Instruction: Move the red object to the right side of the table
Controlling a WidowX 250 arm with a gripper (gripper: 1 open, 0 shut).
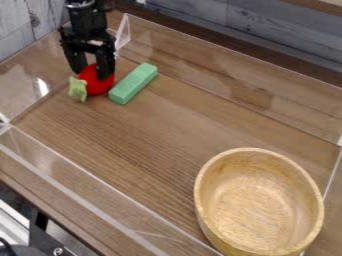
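The gripper's next job is to bring the red object to the right side of the table, so it should grab the object by its round red body.
The red object lies on the brown wood-grain table at the far left, its pale yellow-green leafy stub pointing left. My gripper points straight down right over it, black fingers spread open to either side of its top. The fingers hide the upper part of the red object. I cannot tell whether the fingers touch it.
A flat green block lies just right of the red object. A round light wooden bowl stands at the near right. Low clear acrylic walls border the tabletop.
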